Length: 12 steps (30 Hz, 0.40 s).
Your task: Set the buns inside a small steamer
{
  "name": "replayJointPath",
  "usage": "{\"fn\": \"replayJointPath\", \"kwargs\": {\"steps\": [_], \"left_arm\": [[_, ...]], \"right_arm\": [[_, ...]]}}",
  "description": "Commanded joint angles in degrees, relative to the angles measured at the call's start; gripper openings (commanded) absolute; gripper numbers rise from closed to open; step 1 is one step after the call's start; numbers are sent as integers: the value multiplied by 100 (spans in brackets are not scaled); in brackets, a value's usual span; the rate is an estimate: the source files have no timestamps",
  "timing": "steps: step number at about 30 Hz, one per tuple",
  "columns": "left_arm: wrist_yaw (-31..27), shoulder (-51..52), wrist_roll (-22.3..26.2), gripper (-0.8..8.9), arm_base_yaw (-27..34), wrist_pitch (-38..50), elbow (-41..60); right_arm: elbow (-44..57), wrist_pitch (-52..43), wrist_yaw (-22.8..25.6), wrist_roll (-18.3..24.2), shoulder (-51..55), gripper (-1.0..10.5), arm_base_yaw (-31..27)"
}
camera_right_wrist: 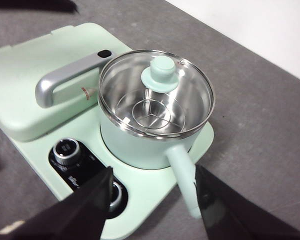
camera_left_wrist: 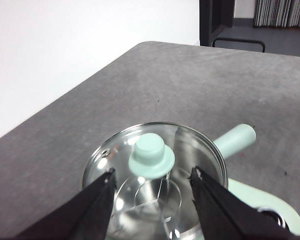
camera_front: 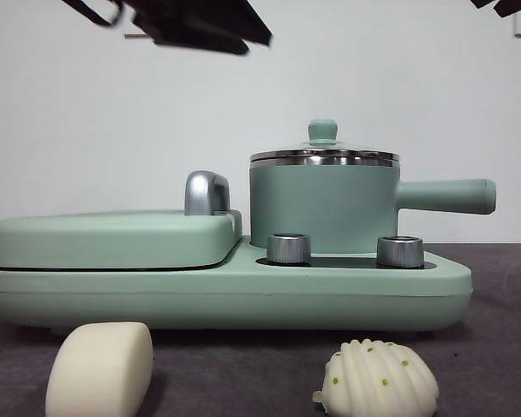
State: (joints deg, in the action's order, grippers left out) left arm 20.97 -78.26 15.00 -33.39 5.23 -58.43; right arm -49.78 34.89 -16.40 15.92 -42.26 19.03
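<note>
Next, the left gripper grabs the glass lid by the narrow green knob on top (camera_front: pixel 323 131) (camera_left_wrist: pixel 151 154), since the lid is wider than the gripper's open fingers.
The smooth cream bun (camera_front: pixel 100 369) and the ribbed shell-shaped bun with green specks (camera_front: pixel 380 379) lie on the table in front of the appliance. The mint-green small steamer (camera_front: pixel 323 204) stands on the appliance's right side with its glass lid and green knob (camera_left_wrist: pixel 151 155) on; it also shows in the right wrist view (camera_right_wrist: pixel 155 107). My left gripper (camera_left_wrist: pixel 152 176) is open, above the steamer, its jaws still well above the knob. My right gripper (camera_right_wrist: pixel 154 175) is open and empty, higher, over the steamer's handle (camera_right_wrist: pixel 182 172).
The mint-green appliance base (camera_front: pixel 243 291) has a flat griddle cover (camera_front: pixel 113 239) with a chrome handle (camera_front: pixel 207 192) on its left and two steel dials (camera_front: pixel 288 248) in front of the steamer. A dark arm (camera_front: pixel 191 22) shows at the top left.
</note>
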Motion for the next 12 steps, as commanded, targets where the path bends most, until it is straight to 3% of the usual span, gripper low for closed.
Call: {"fn": "replayJointPath", "kwargs": {"steps": [1, 4, 12], "left_arm": [[-4, -358, -367, 241, -116, 442, -160], [-17, -741, -568, 241, -197, 662, -313], [-17, -1631, -568, 241, -378, 640, -1067]], "right_arm": [[-114, -59, -7, -350, -35, 262, 24], [-114, -57, -4, -350, -35, 262, 24], [-114, -57, 0, -328, -37, 262, 24]]}}
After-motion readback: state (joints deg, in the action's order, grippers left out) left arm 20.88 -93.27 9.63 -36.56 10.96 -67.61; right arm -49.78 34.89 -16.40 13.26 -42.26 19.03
